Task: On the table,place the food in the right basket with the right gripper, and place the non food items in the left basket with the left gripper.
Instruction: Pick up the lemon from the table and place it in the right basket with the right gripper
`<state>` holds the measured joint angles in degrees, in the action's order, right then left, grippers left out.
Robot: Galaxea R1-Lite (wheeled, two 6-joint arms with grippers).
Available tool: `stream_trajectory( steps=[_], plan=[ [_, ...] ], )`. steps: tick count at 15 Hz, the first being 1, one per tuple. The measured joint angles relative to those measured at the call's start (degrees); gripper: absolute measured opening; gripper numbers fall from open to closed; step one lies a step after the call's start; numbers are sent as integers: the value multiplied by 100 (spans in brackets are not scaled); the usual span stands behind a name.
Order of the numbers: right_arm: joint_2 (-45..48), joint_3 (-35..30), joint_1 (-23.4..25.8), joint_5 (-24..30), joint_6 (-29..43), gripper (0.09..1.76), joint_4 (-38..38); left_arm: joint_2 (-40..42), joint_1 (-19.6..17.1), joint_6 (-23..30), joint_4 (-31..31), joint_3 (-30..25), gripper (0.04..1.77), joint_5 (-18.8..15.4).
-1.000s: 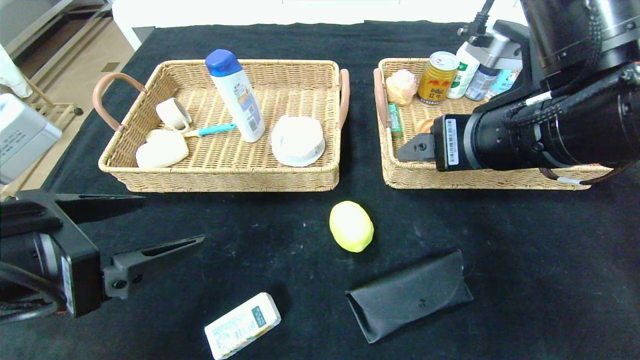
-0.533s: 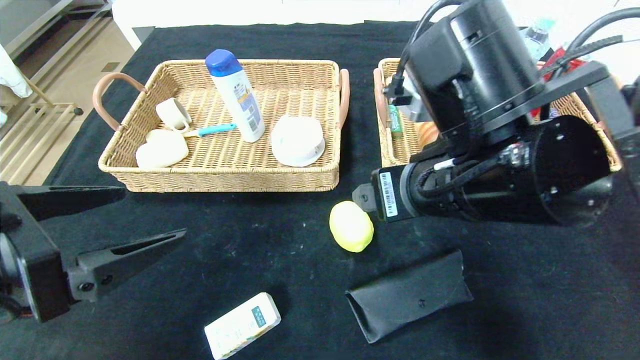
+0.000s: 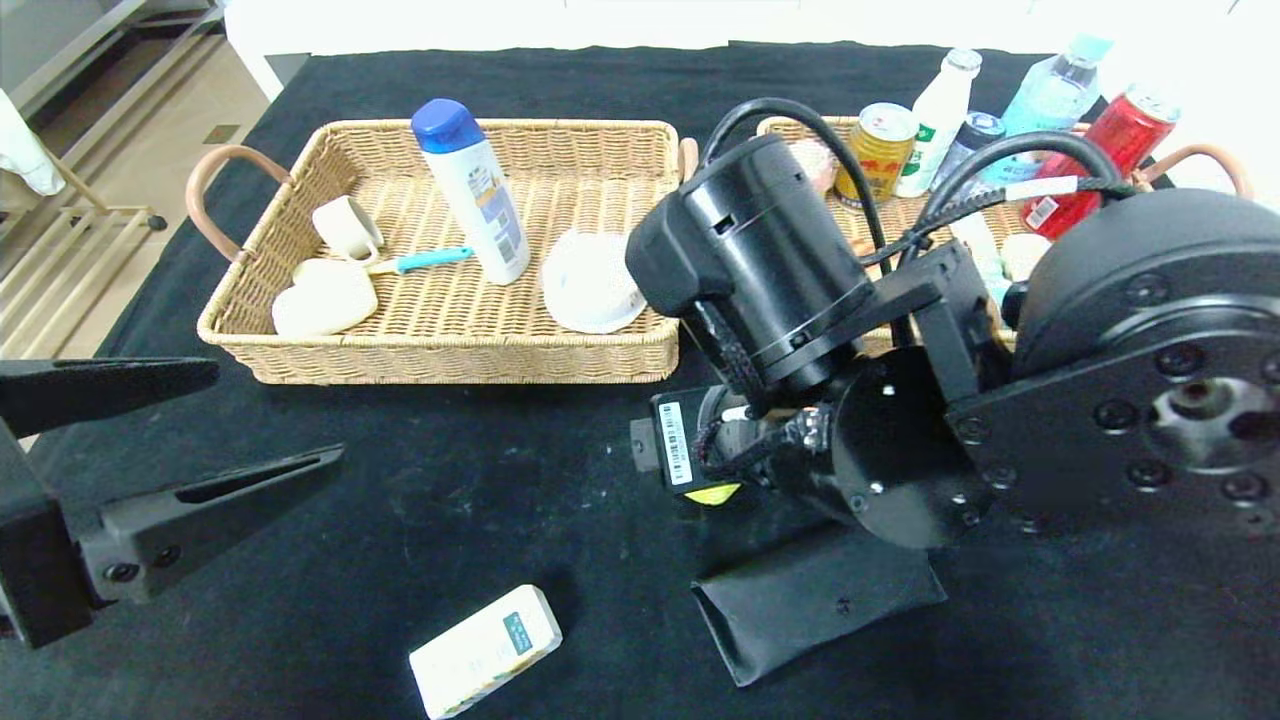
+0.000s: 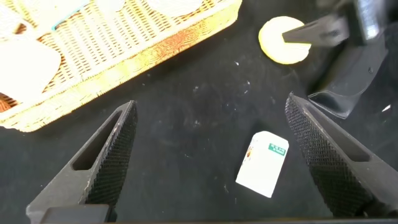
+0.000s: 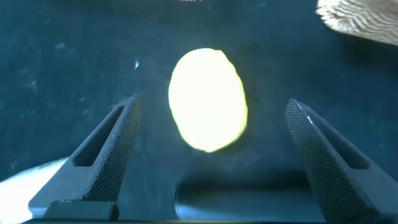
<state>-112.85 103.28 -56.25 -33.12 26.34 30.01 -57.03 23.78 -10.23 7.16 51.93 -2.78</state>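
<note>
My right gripper's fingers are still above the small-looking lemon, so it is too early to close. My right gripper lowers to the lemon, then closes on it.
The pale yellow lemon (image 5: pixel 208 99) lies on the black cloth between the spread fingers of my right gripper (image 5: pixel 212 102), which is open and not touching it. In the head view the right arm covers the lemon except for a yellow sliver (image 3: pixel 712 494). The white carton with a green label (image 3: pixel 485 650) lies near the front edge, and the black glasses case (image 3: pixel 820 600) lies to its right. The shampoo bottle (image 3: pixel 470 190) stands in the left basket (image 3: pixel 450 360). My left gripper (image 3: pixel 275 415) hovers open at the front left, above the carton (image 4: pixel 264 163).
The left basket also holds a cup (image 3: pixel 345 228), a turquoise-handled tool (image 3: pixel 420 261) and white dishes (image 3: pixel 595 280). The right basket (image 3: pixel 885 228) holds cans and bottles (image 3: pixel 880 150), partly behind my right arm.
My right arm has swung out of the right basket and down over the lemon, covering it in the head view. My left gripper has drawn back toward the left edge.
</note>
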Motion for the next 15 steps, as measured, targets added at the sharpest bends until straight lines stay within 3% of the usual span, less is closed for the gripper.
stream_trajectory(
  steps=[15],
  plan=[
    [-686, 184, 79, -343, 96, 170, -232, 30, 11, 0, -18, -17, 172, -11]
  ],
)
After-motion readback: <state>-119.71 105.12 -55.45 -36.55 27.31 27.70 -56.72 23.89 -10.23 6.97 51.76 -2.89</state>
